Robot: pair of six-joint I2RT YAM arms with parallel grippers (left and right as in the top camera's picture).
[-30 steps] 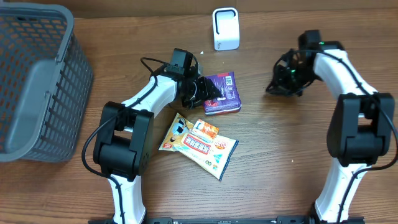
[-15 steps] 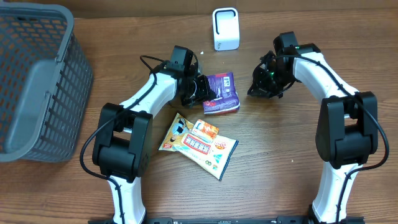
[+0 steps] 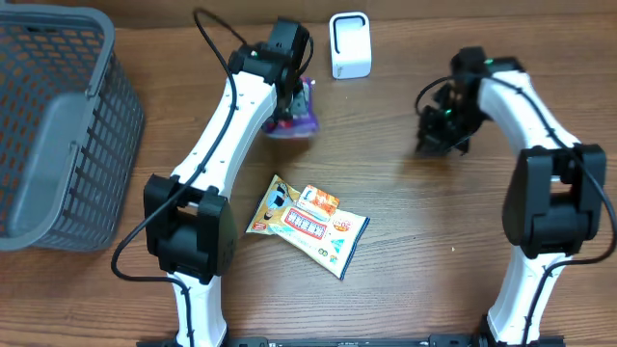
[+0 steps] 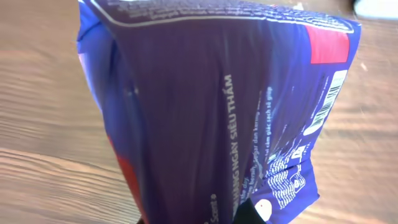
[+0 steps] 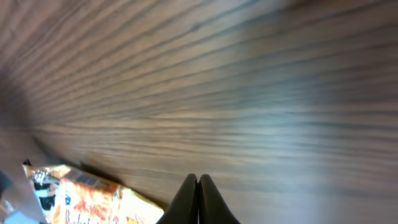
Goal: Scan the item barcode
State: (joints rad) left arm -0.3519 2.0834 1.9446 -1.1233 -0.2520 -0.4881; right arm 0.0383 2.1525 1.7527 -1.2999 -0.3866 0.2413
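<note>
The purple packet (image 3: 296, 118) stays held in my left gripper until it reaches the snack packets. Released short of them, it would fall onto bare wood.
A purple packet (image 3: 296, 118) hangs lifted off the table, just left of the white scanner (image 3: 349, 44). My left gripper (image 3: 293, 94) is shut on it. The packet (image 4: 217, 106) fills the left wrist view, held from its lower end, with a white barcode (image 4: 328, 102) on its right side. One dark fingertip (image 4: 251, 212) shows against the packet. My right gripper (image 3: 440, 132) hovers over bare wood right of centre. In the right wrist view its fingers (image 5: 199, 200) are pressed together with nothing between them.
A grey mesh basket (image 3: 58, 125) fills the far left. Two orange and white snack packets (image 3: 308, 224) lie overlapping at mid-table; one edge (image 5: 93, 200) shows in the right wrist view. The left arm's cable loops near the back edge.
The left gripper has closed on the purple packet, lifted it off the table and carried it back toward the scanner. The right gripper swung left, then back right, and closed fully.
</note>
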